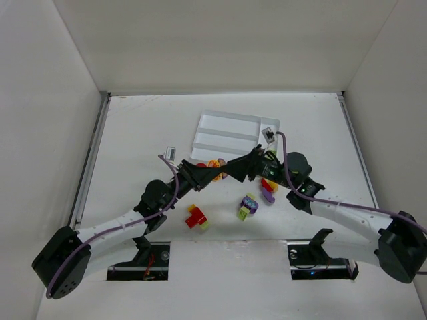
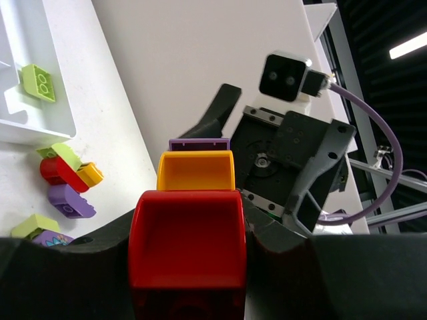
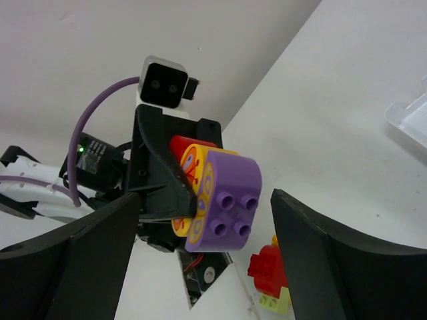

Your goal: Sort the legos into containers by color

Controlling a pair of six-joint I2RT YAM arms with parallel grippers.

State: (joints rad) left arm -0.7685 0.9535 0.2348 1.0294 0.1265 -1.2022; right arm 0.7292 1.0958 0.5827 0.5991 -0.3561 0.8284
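My right gripper should close on the purple brick (image 2: 199,143) now. Its fingers reach along both sides of the brick, and their ends are past the brick's studs.
My left gripper (image 2: 190,230) is shut on the red brick (image 2: 187,247) at the base of a stack of legos, with a yellow brick (image 2: 195,171) and a purple brick (image 2: 199,143) beyond it. The stack hangs above the table just in front of the white tray (image 1: 230,133). My right gripper (image 3: 205,200) faces it, open. The purple brick (image 3: 227,200) sits between its fingers with a gap on each side. In the top view the left gripper (image 1: 212,170) and right gripper (image 1: 243,167) meet tip to tip. A lime green brick (image 2: 38,82) lies in one tray slot.
Loose legos lie on the table: a red and lime cluster (image 1: 196,217), a purple and green cluster (image 1: 248,205), and a red, yellow and purple cluster (image 1: 269,188). White walls enclose the table on three sides.
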